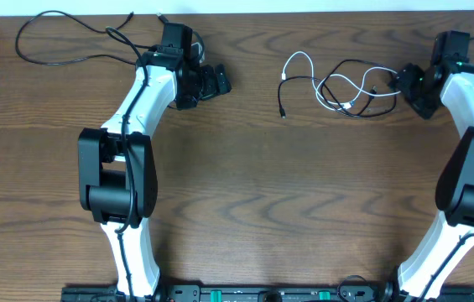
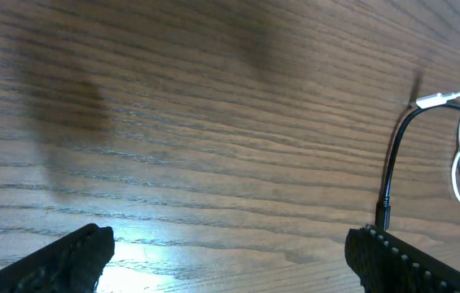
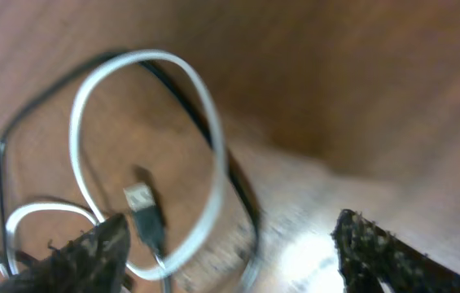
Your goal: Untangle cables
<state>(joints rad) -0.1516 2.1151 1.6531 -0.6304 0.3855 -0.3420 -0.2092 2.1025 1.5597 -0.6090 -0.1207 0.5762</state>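
My right gripper has to grip only the white cable (image 1: pixel 302 60) by its outer loop (image 1: pixel 399 82) next, so its bend stays free to hand to my left gripper to untangle.
A white cable (image 1: pixel 302 60) and a black cable (image 1: pixel 343 82) lie tangled together at the back right of the table. In the right wrist view the white loop (image 3: pixel 212 138) crosses the black cord, and a black USB plug (image 3: pixel 143 208) lies by the left finger. My right gripper (image 1: pixel 403 83) (image 3: pixel 230 254) hangs open just over the right end of the tangle, holding nothing. Another thin black cable (image 1: pixel 56 38) lies apart at the back left. My left gripper (image 1: pixel 214 81) (image 2: pixel 230 260) is open and empty left of the tangle; a black plug end (image 2: pixel 384 213) and a white plug (image 2: pixel 431 101) show ahead of it.
The wooden table's (image 1: pixel 245 193) far edge runs close behind both grippers. The arm bases stand at the front left (image 1: pixel 115 180) and front right (image 1: pixel 471 184).
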